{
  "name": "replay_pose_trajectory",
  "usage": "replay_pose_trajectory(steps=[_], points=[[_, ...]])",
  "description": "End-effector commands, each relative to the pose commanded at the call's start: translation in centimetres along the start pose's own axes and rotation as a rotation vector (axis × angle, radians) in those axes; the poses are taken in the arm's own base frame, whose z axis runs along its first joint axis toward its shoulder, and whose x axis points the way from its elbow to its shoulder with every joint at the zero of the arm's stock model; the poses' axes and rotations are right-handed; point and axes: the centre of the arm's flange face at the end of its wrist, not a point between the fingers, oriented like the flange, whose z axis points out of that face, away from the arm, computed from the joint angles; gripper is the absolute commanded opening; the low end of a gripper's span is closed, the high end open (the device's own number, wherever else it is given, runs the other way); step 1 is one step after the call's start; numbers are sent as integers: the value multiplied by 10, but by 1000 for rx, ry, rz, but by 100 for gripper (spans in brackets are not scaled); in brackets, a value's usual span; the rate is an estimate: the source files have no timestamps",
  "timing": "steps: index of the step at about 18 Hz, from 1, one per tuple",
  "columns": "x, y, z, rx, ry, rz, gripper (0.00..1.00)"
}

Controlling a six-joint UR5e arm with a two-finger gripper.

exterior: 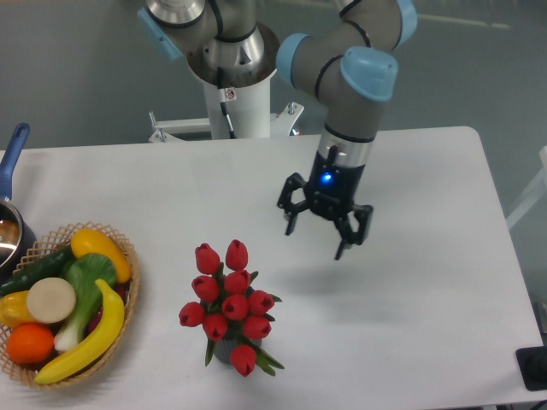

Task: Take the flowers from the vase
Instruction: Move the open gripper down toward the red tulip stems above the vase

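Observation:
I should grab the tulips with my gripper next, by their green stems below the buds. Then my gripper can lift the red tulips out of the vase.
The flowers, a bunch of red tulip buds with green leaves, stand in the vase near the table's front edge. The vase is dark and almost wholly hidden under the buds; only a sliver of it shows. My gripper hangs above the table to the upper right of the flowers, well apart from them. Its black fingers are spread open and hold nothing.
A woven basket with a banana, an orange and vegetables sits at the front left. A pot with a blue handle is at the left edge. The arm's white base stands behind the table. A dark object is at the right front corner.

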Motion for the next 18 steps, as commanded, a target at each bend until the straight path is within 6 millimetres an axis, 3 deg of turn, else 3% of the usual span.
replay_pose_trajectory(steps=[4, 11, 18], points=[[-5, -16, 4, 152, 63, 5, 100], [-22, -33, 29, 229, 128, 13, 100], [-18, -41, 55, 227, 172, 19, 100]])
